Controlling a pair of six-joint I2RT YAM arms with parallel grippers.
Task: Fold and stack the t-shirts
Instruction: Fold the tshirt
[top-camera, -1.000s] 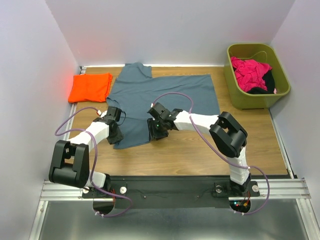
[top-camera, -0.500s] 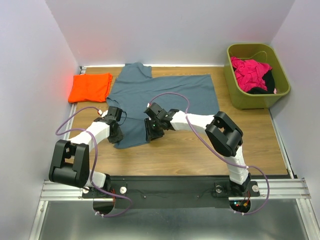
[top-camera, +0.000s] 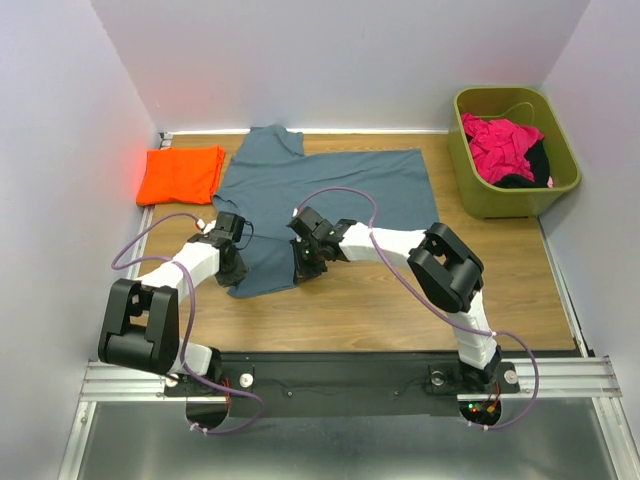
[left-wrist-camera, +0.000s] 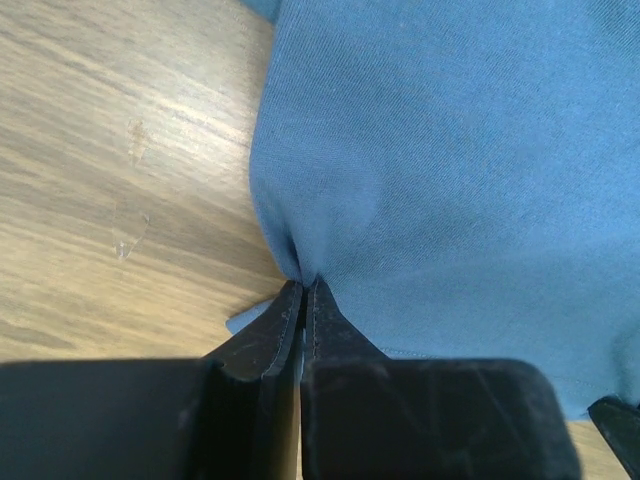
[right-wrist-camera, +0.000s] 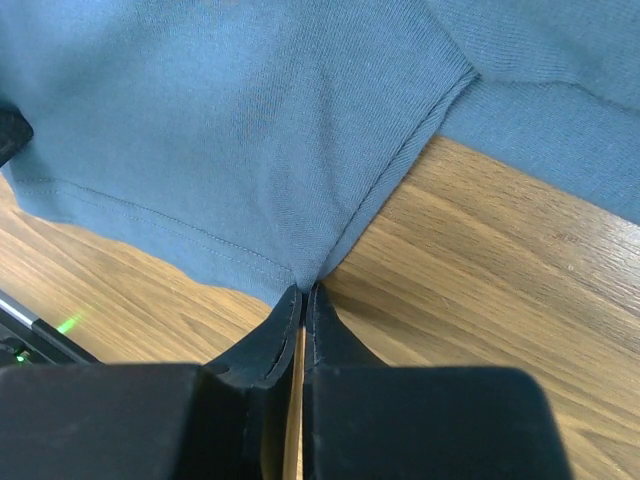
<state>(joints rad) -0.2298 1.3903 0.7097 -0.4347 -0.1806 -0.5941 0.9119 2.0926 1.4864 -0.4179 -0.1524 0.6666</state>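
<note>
The t-shirt's near corner (top-camera: 238, 280) (left-wrist-camera: 304, 280) would come up with the left gripper if the robot lifted it now, because gathered cloth runs in between the left gripper's shut fingertips.
A slate blue-grey t-shirt (top-camera: 320, 190) lies spread flat on the wooden table, one sleeve toward the back wall. My left gripper (top-camera: 232, 270) is at its near left corner. In the left wrist view the left gripper (left-wrist-camera: 303, 285) is shut, with a pinch of the blue-grey t-shirt (left-wrist-camera: 430, 150) between its tips. My right gripper (top-camera: 303, 268) is at the near hem's right corner. The right wrist view shows the right gripper (right-wrist-camera: 305, 290) shut on the corner of the blue-grey t-shirt (right-wrist-camera: 220, 130), where hem meets side seam. A folded bright orange t-shirt (top-camera: 180, 173) rests at the far left.
An olive green bin (top-camera: 470, 190) stands at the back right, holding a pink cloth (top-camera: 500, 145) and a black one (top-camera: 535, 165). White walls close in the table on three sides. Bare wood shows along the near edge and to the right.
Both grippers have closed onto the near hem of the blue-grey t-shirt. The right gripper has shifted slightly left along the hem; the left has hardly moved.
</note>
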